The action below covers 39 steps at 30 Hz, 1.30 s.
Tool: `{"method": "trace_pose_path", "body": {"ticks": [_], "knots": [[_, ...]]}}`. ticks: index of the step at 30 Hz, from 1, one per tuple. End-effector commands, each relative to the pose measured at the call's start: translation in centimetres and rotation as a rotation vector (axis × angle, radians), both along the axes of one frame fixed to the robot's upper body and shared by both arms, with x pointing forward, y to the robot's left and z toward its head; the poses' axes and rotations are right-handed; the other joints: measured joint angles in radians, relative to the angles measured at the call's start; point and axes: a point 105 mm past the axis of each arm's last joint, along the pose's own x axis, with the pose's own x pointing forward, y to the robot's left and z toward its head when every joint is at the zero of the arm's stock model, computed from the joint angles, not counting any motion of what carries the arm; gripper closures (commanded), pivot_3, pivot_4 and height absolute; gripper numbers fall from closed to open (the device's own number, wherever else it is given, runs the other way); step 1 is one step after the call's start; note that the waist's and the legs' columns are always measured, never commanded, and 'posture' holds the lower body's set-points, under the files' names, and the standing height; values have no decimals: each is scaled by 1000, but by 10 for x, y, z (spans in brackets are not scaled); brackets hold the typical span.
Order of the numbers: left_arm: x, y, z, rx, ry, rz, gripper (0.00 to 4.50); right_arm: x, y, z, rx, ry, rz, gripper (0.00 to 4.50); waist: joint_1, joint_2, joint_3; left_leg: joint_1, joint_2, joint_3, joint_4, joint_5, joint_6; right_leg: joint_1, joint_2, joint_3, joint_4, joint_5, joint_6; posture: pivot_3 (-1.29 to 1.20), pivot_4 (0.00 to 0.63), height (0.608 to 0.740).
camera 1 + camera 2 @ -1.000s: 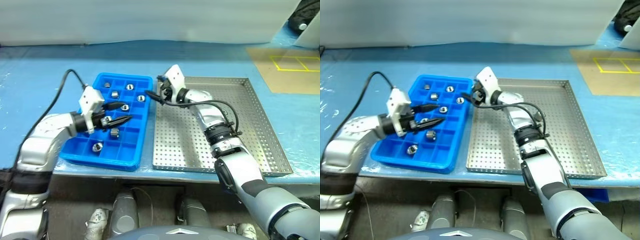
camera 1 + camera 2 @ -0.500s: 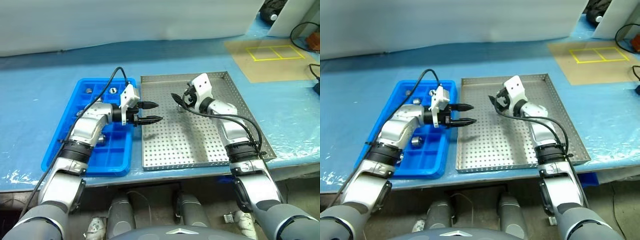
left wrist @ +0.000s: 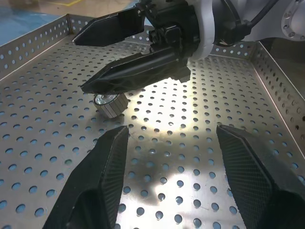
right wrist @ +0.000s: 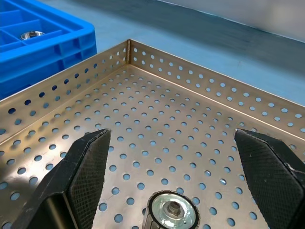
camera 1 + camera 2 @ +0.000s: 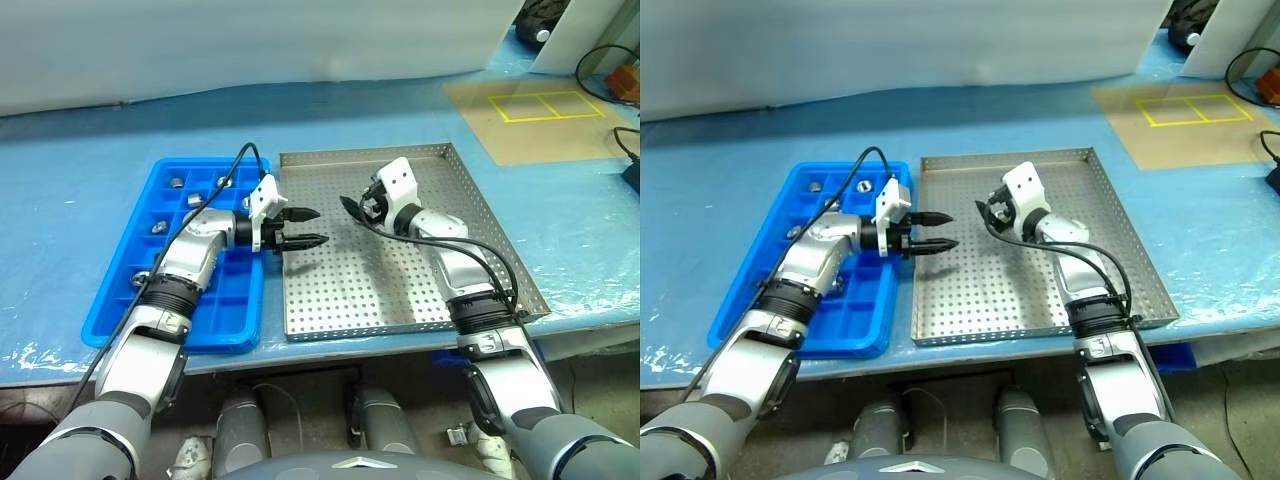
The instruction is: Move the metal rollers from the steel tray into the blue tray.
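My fingertips hang above the metal roller (image 4: 171, 212), so closing now would miss it. My right gripper lowers first, then closes on the roller.
The steel tray (image 5: 400, 290) lies in the middle of the table with the blue tray (image 5: 228, 300) against its left side. One metal roller (image 3: 110, 102) stands on the perforated floor, under and between the fingers of my right gripper (image 5: 352, 210), which is open. In the right wrist view that roller (image 4: 171, 212) sits low between the two wide-spread pads (image 4: 90, 162). My left gripper (image 5: 320, 227) hovers over the steel tray's left part, open and empty, pointing at the right gripper. Several rollers (image 5: 177, 183) sit in the blue tray's compartments.
A blue sheet covers the table (image 5: 80, 180). A brown board with yellow lines (image 5: 530, 120) lies at the back right. A black cable (image 5: 235, 165) loops over the blue tray to my left wrist. The table's front edge runs just below both trays.
The camera has swung. My left gripper went from above the blue tray to over the steel tray's left part. My right gripper left the steel tray's back-left corner for its middle and sank.
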Motion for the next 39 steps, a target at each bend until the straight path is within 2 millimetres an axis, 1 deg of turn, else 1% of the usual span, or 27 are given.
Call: {"method": "trace_pose_path", "body": {"ticks": [1, 5, 8, 14, 21, 24, 27, 28, 32, 33, 36, 39], "knots": [[3, 6, 10, -12, -65, 34, 1384, -2, 6, -2, -23, -17, 26, 210, 0, 0, 0, 0, 0, 0, 0, 0, 0, 0, 0, 0, 0, 0, 0, -311, 150, 740], [5, 8, 11, -17, -73, 53, 1384, -2, 9, -7, -22, -3, 35, 210, 1, 0, 0, 0, 0, 0, 0, 0, 0, 0, 0, 0, 0, 0, 0, -300, 150, 740], [2, 8, 14, -22, -78, 44, 1384, 2, 5, -14, -21, 19, 17, 210, 2, 0, 0, 0, 0, 0, 0, 0, 0, 0, 0, 0, 0, 0, 0, -291, 150, 740], [1, 10, 15, -24, -80, 45, 1384, 4, 2, -20, -38, 24, 4, 210, 2, 0, 0, 0, 0, 0, 0, 0, 0, 0, 0, 0, 0, 0, 0, -284, 150, 740], [1, 13, 15, -20, -81, 51, 1384, 4, 6, -24, -29, 33, 11, 210, 2, 0, 0, 0, 0, 0, 0, 0, 0, 0, 0, 0, 0, 0, 0, -278, 150, 740], [0, 14, 15, -19, -79, 51, 1384, 1, 10, -23, -25, 27, 42, 790, 2, 0, 0, 0, 0, 0, 0, 0, 0, 0, 0, 0, -1, 0, 0, -277, 150, 740], [0, 14, 15, -17, -79, 53, 1384, 4, 8, -24, -33, 29, 12, 1756, 2, 0, 0, 0, 0, 0, 0, 0, 0, 0, 0, 0, -1, 0, 0, -275, 150, 740], [0, 14, 15, -17, -78, 53, 1384, 5, 7, -25, -34, 30, 6, 1756, 2, 0, 0, 0, 0, 0, 0, 0, 0, 0, 0, 0, -1, 0, 0, -275, 150, 740], [0, 15, 15, -15, -78, 54, 1384, 6, 5, -24, -37, 27, -1, 2759, 2, 0, 0, 0, 0, 0, -1, 0, 0, 0, 0, 0, -1, 0, 0, -274, 150, 740], [0, 15, 15, -15, -78, 54, 1384, 7, 4, -25, -46, 28, -13, 2868, 2, 0, 0, 0, 0, 0, -1, 0, 0, 0, 0, 0, -1, 0, 0, -274, 150, 740], [-1, 15, 15, -14, -77, 53, 1384, 5, 6, -27, -46, 35, 12, 2867, 2, 0, 0, 0, 0, 0, -1, 0, 0, 0, 0, 0, -1, 0, 0, -274, 150, 740], [-1, 15, 15, -12, -77, 53, 1384, 5, 5, -31, -70, 43, -4, 2867, 2, 0, 0, 0, 0, 0, -1, 0, 0, 0, 0, 0, -1, 0, 0, -274, 150, 740]]}}
